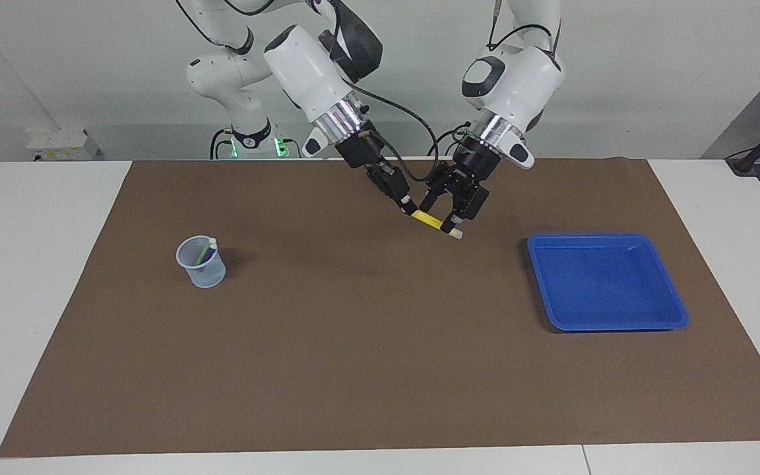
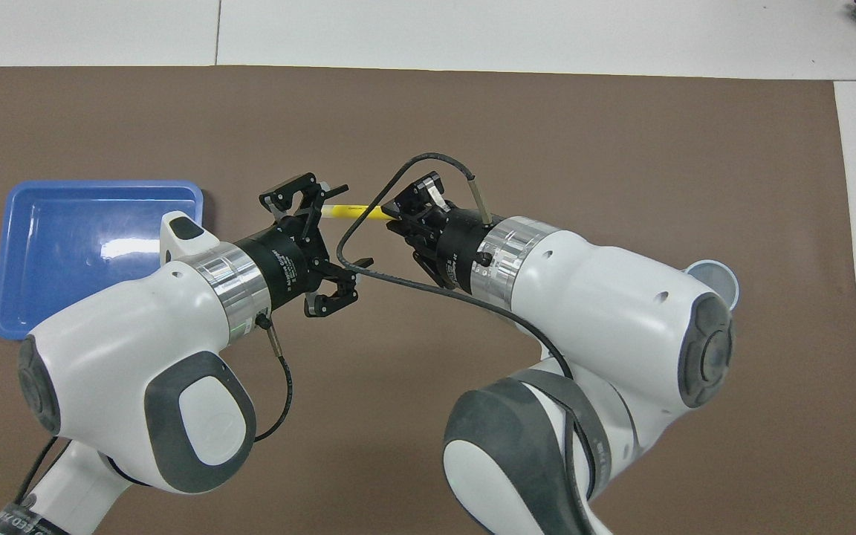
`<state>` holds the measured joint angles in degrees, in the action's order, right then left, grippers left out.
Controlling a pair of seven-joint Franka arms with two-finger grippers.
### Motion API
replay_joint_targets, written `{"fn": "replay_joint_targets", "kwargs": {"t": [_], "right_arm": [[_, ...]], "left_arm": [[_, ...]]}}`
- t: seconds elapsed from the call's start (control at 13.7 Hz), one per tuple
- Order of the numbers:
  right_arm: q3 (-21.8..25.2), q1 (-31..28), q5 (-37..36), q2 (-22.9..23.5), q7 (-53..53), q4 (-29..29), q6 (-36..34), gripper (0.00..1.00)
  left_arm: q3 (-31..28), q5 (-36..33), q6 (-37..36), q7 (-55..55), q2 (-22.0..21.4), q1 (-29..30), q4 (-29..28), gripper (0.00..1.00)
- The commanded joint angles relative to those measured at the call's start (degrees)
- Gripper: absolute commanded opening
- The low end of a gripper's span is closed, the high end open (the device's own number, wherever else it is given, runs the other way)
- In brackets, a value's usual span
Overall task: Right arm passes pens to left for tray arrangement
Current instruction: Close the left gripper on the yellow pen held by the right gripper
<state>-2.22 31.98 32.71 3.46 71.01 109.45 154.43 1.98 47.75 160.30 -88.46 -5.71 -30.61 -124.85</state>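
Observation:
I should grab the yellow pen next with my left gripper by the middle of its yellow body, because the fingers of my right gripper cover one end of the pen.
Over the mat's middle, my right gripper (image 1: 410,208) (image 2: 392,215) is shut on one end of the yellow pen (image 1: 431,220) (image 2: 354,212) and holds it slanting in the air. My left gripper (image 1: 444,214) (image 2: 351,226) is open, with one finger on each side of the pen's free whitish end. I cannot tell whether those fingers touch the pen. A green pen (image 1: 204,252) and a purple pen (image 1: 200,261) stand in the pale cup (image 1: 202,267) (image 2: 715,278). The blue tray (image 1: 673,310) (image 2: 64,282) lies bare at the left arm's end.
A brown mat (image 1: 367,356) covers most of the white table. The pale cup stands on it toward the right arm's end, well apart from the tray. A cable (image 2: 368,223) loops from the right wrist across the pen in the overhead view.

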Motion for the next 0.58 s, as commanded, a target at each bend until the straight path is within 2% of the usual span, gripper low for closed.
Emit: {"fn": "replay_joint_targets", "kwargs": {"t": [0.0,0.29,0.51], "right_arm": [[-0.2,-0.3,1.5,-1.3,-0.1,1.6,1.3,0.00],[-0.2,-0.4,1.6,-1.3,-0.2,1.6,1.3,0.00],[-0.2,-0.4,1.5,-1.3,-0.2,1.6,1.3,0.00]], "left_arm": [[-0.6,1.0,2.2,-0.4,0.4,-1.4,0.0,0.92],[-0.6,0.9,1.9,0.0,0.8,-1.6,0.5,0.83],[-0.6,0.9,1.9,0.0,0.8,-2.3,0.6,0.69]]}}
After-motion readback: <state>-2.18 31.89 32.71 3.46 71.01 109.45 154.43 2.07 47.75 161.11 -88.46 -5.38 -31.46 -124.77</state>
